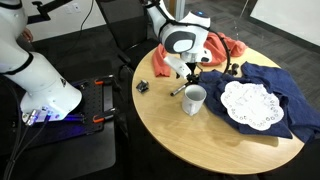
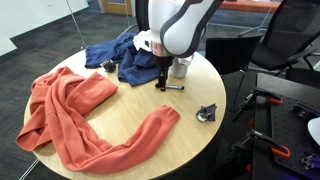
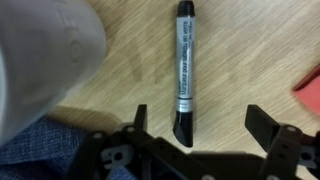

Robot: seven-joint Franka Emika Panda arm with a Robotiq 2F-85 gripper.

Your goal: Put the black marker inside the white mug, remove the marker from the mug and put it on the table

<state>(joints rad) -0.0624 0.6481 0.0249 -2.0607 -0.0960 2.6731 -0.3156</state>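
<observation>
The marker's near end (image 1: 185,87) (image 3: 184,119) lies between my open fingers with both sides free. It is time to close on the black marker now, as closing would catch it.
The black marker (image 3: 184,72) lies flat on the tan table (image 3: 240,50); it is black with a grey-white labelled middle, its near end between my fingers. It also shows in both exterior views (image 1: 178,90) (image 2: 172,87). My gripper (image 3: 200,125) is open and empty, hovering low over the marker's near end, fingers apart on either side. In both exterior views the gripper (image 1: 186,74) (image 2: 162,78) hangs just above the marker. The white mug (image 1: 194,99) stands upright next to the marker; it fills the left of the wrist view (image 3: 45,55) and is partly hidden behind my arm (image 2: 181,66).
A white lace doily (image 1: 249,104) lies on a dark blue cloth (image 1: 270,95). An orange-red cloth (image 2: 75,115) spreads over much of the table. A small dark clip-like object (image 1: 143,86) (image 2: 207,113) sits near the table's edge.
</observation>
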